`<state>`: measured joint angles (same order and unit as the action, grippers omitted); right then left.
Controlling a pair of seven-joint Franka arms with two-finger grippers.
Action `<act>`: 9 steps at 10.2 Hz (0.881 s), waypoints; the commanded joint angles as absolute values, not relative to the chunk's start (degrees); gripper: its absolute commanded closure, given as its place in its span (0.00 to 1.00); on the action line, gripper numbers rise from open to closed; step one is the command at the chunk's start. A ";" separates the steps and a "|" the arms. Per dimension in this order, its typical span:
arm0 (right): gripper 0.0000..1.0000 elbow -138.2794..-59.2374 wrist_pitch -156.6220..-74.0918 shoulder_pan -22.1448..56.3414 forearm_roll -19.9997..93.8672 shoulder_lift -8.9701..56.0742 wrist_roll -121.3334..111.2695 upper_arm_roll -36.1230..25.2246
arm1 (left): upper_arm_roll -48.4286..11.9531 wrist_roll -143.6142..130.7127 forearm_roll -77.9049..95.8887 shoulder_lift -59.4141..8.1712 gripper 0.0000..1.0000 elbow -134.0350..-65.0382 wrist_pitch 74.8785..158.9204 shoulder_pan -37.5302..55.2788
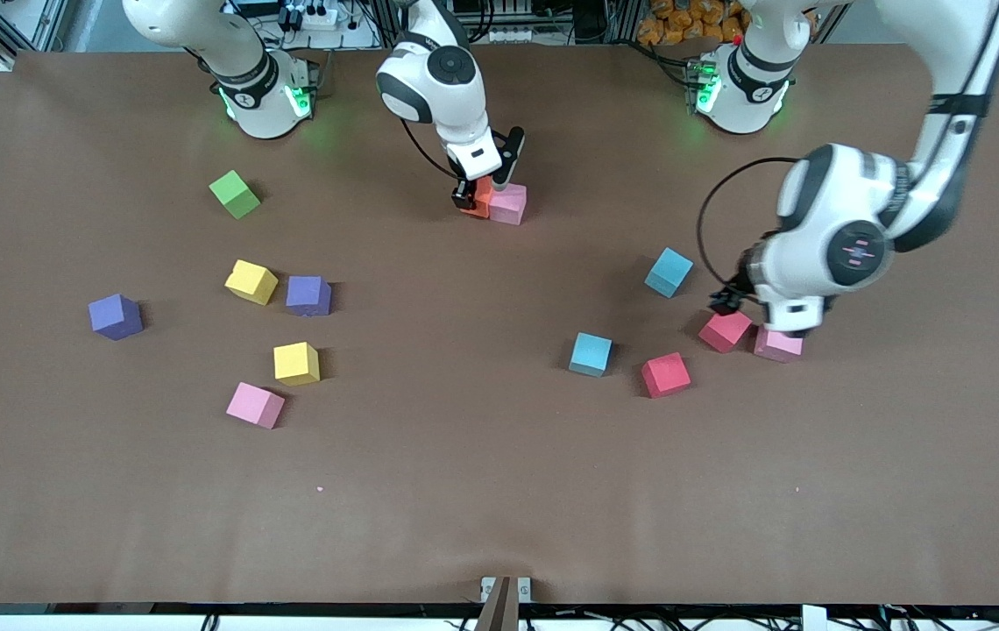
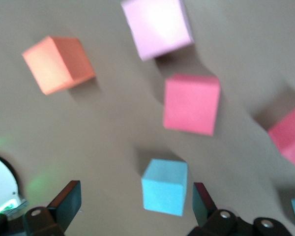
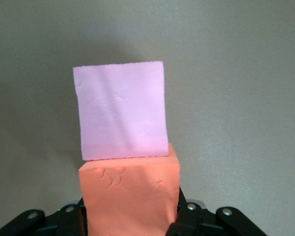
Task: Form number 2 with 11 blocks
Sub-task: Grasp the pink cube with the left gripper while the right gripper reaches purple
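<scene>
My right gripper releases the orange block [image 1: 479, 196] [image 3: 130, 191] next, since it sits low beside the pink block and would stand on the tabletop.
My right gripper [image 1: 486, 191] is shut on an orange block [image 1: 479, 196] that presses against a pink block [image 1: 508, 204] near the robots' bases. The right wrist view shows the orange block [image 3: 130, 191] in my right gripper [image 3: 130, 219], touching the pink block [image 3: 120, 110]. My left gripper [image 1: 780, 326] hangs over a red block [image 1: 725, 330] and a pink block [image 1: 778, 345] toward the left arm's end. In the left wrist view my left gripper [image 2: 135, 204] is open, with a light blue block [image 2: 164, 187] lying lower, close to one finger.
Loose blocks lie around: two light blue [image 1: 668, 272] [image 1: 591, 354] and a red [image 1: 666, 374] near the left arm; two yellow [image 1: 251, 281] [image 1: 296, 363], two purple [image 1: 308, 295] [image 1: 115, 315], a pink [image 1: 256, 405] and a green cube [image 1: 235, 194] toward the right arm's end.
</scene>
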<state>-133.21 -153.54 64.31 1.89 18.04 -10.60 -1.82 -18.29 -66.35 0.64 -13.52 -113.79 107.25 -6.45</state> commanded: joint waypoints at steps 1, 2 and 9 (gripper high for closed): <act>0.63 -133.24 -155.03 65.48 1.67 19.07 -9.40 -2.20 | -11.90 -63.99 1.33 -14.23 0.00 -112.68 104.85 -5.19; 0.59 -133.24 -155.82 65.74 1.67 19.42 -9.49 -2.28 | -7.95 -62.42 0.45 -15.28 0.00 -111.46 104.94 -4.14; 0.00 -133.07 -150.59 65.57 1.67 14.52 -9.40 -2.29 | 1.32 -74.77 1.32 -24.78 0.00 -104.06 113.01 2.37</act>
